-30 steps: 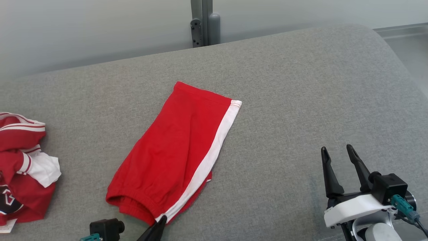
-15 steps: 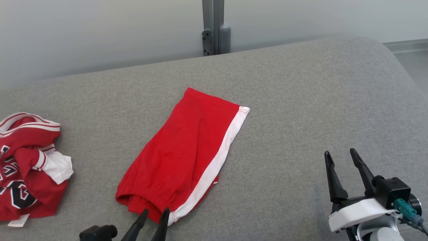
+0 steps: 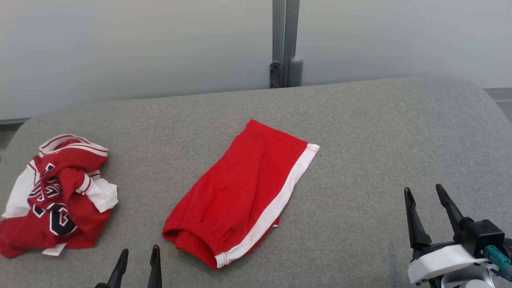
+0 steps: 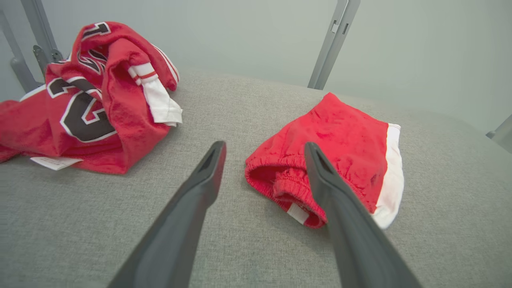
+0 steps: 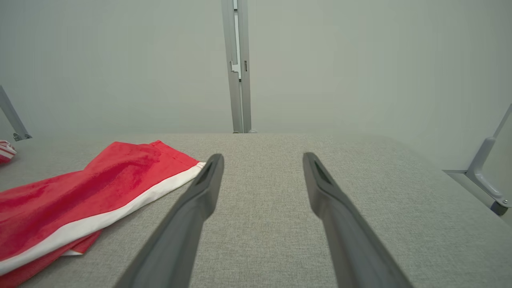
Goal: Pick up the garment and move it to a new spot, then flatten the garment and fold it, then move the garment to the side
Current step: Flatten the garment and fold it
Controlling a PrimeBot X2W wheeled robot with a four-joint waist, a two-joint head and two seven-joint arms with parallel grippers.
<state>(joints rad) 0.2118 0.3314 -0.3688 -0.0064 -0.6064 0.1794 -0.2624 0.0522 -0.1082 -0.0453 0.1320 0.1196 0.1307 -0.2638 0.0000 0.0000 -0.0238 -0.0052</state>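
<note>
My left gripper needs to grab the shorts [image 3: 240, 196] by their elastic waistband [image 3: 200, 249] next. The waistband's edge sticks up in an open fold, and the legs lie flat.
The garment, a pair of red shorts [image 3: 240, 196] with a white side stripe, lies folded lengthwise on the grey padded surface [image 3: 360, 132], its elastic waistband towards me. My left gripper [image 3: 139, 251] stands open just left of that waistband, touching nothing. In the left wrist view the shorts [image 4: 340, 140] lie ahead and to the right, partly behind the right finger of the open left gripper [image 4: 265, 147]. My right gripper [image 3: 424, 189] is open and empty at the lower right, well away from the shorts. In the right wrist view, the shorts [image 5: 80, 188] lie left of the right gripper [image 5: 263, 157].
A crumpled red jersey [image 3: 60, 192] with black numbers and white trim lies at the left end of the surface, and shows as the jersey [image 4: 92, 104] in the left wrist view. A grey metal post [image 3: 285, 44] stands behind the surface against a pale wall.
My left gripper has opened, let go of the shorts' waistband corner and drawn back to the left. The head camera has shifted, so the whole picture slid right and down. The right gripper stays open.
</note>
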